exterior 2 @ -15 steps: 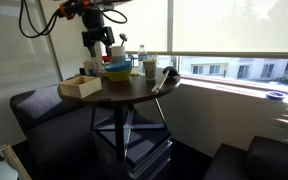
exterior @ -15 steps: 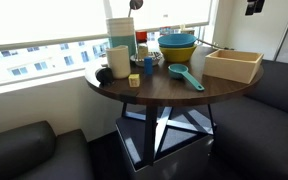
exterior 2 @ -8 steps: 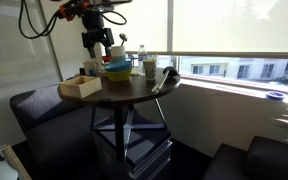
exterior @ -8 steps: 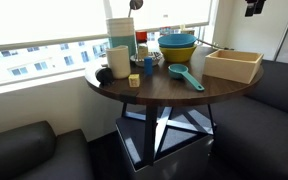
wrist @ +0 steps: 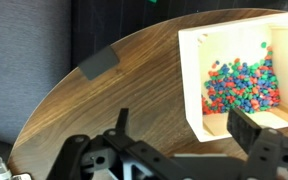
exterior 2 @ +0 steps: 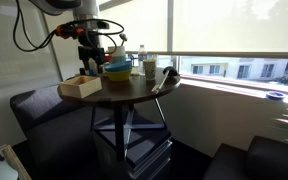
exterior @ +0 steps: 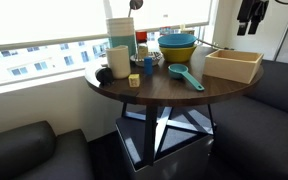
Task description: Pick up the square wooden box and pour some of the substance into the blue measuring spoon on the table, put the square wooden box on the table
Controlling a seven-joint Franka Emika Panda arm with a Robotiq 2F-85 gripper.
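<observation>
I need to grab the square wooden box [exterior: 232,66] next with my gripper, by its side away from the blue measuring spoon. The opposite side of the box then stays free to pour.
The square wooden box [exterior: 232,66] is pale and shallow and sits at the edge of the round dark table [exterior: 154,97]. In the wrist view the box [wrist: 194,70] holds small coloured beads [wrist: 242,82]. The teal-blue measuring spoon [exterior: 187,77] lies on the table beside the box, handle toward the front. My gripper [exterior: 249,30] hangs open above the table and apart from the box, as it also shows in an exterior view [exterior 2: 91,62]. In the wrist view my gripper [wrist: 187,128] has its jaws wide, with the box ahead and off to the right, and nothing held.
Stacked yellow and blue bowls [exterior: 177,45] stand behind the spoon. A white mug [exterior: 118,60], a tall container [exterior: 121,30], a small cup [exterior: 148,66] and a yellow block [exterior: 134,80] crowd the table's far side. Dark sofas [exterior: 24,150] surround the table by the window.
My gripper has come down and moved toward the wooden box, now reaching into view at the top of the exterior view. It stays open. Nothing on the table has moved.
</observation>
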